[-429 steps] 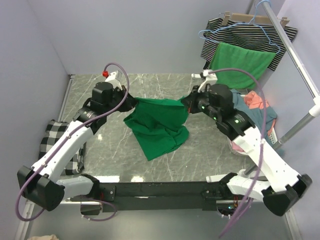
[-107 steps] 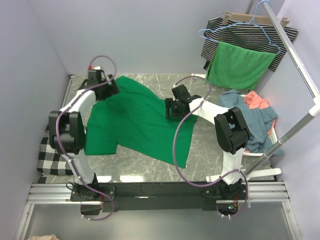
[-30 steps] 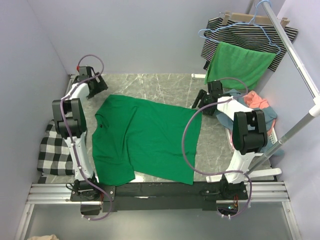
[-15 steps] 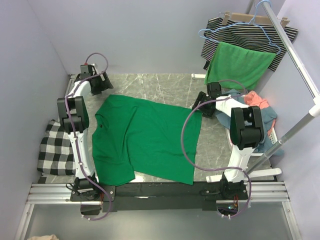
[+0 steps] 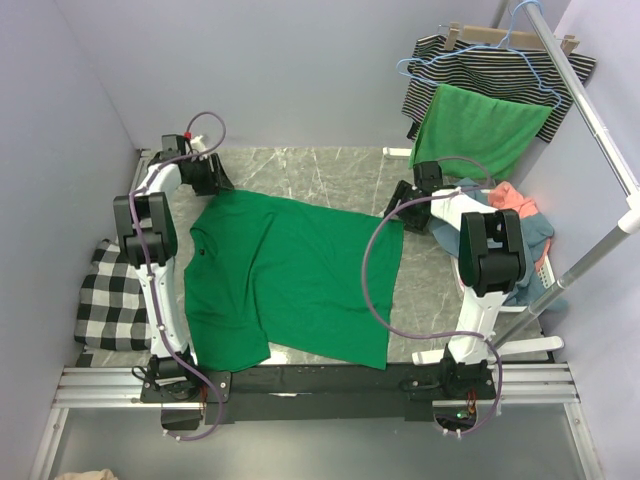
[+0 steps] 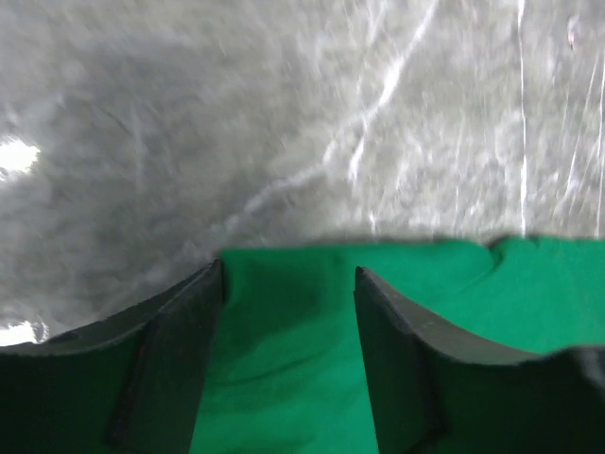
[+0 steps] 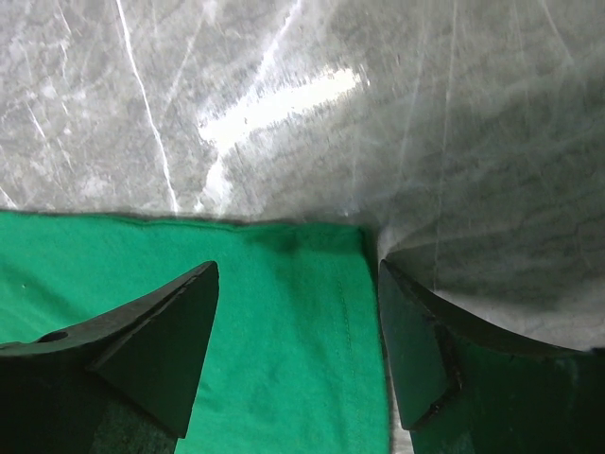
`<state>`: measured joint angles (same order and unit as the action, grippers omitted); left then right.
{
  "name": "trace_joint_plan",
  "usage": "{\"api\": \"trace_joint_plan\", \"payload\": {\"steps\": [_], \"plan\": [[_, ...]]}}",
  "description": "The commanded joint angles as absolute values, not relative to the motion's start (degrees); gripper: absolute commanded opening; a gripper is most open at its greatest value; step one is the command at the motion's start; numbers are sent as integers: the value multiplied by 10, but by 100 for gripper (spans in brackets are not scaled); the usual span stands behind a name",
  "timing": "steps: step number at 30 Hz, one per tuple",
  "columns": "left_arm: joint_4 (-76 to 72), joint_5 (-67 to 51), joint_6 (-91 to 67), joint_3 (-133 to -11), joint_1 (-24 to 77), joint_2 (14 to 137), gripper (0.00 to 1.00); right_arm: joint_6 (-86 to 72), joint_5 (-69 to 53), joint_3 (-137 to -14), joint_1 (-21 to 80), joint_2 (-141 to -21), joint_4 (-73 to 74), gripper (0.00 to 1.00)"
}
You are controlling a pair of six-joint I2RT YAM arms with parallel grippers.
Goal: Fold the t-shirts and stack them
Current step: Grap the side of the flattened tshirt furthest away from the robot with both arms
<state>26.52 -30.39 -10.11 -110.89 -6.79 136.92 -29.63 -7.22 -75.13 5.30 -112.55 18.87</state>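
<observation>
I need to close my right gripper on the green t-shirt's hem corner (image 5: 396, 223) (image 7: 310, 257) now. The corner is between its open fingers and the t-shirt's edge is past both, so it would catch that corner if it closed now.
An emerald green t-shirt (image 5: 290, 280) lies spread flat on the marble table (image 5: 320, 175), its neck toward the left. My left gripper (image 5: 218, 184) is low at the shirt's far left corner. In the left wrist view its jaws (image 6: 288, 270) stand apart with the green edge (image 6: 284, 359) between them. My right gripper (image 5: 397, 213) hovers at the far right corner. It is open (image 7: 298, 265) over the hem corner (image 7: 321, 312). A dusty blue t-shirt (image 5: 528, 243) and a coral one (image 5: 510, 200) lie heaped at the right.
A black-and-white striped garment (image 5: 480, 70) and a brighter green cloth (image 5: 480, 130) hang on a rack at the back right. Its white pole (image 5: 600, 130) slants down the right side. A checked cloth (image 5: 105, 300) lies at the table's left edge.
My left gripper has slid right onto the shirt's far left corner and its jaws have narrowed. The right gripper has crept slightly toward the hem corner. The shirt has not moved.
</observation>
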Motion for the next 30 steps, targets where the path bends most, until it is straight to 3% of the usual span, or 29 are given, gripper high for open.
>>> {"api": "trace_joint_plan", "payload": {"steps": [1, 7, 10, 11, 13, 14, 15, 17, 30], "plan": [[356, -306, -60, -1062, -66, 1369, 61, -284, -74, -770, 50, -1137, 197, 75], [338, -315, -80, -1075, -63, 1391, 37, -282, -76, -784, 50, -1144, 207, 72], [312, -321, -98, -1078, -63, 1393, 23, -282, -77, -792, 49, -1150, 207, 49], [307, -321, -111, -1080, -64, 1393, 21, -282, -78, -794, 50, -1152, 207, 36], [298, -326, -119, -1096, -64, 1396, 13, -283, -82, -803, 49, -1157, 207, 22], [296, -325, -129, -1102, -64, 1397, 10, -283, -82, -807, 50, -1162, 209, 8], [294, -326, -133, -1118, -63, 1398, 5, -283, -85, -811, 49, -1163, 208, 2], [294, -323, -141, -1135, -65, 1401, 1, -280, -89, -813, 49, -1162, 203, 0], [202, -296, -196, -1171, -83, 1320, 1, -240, -91, -862, 50, -1092, 189, 0]]}}
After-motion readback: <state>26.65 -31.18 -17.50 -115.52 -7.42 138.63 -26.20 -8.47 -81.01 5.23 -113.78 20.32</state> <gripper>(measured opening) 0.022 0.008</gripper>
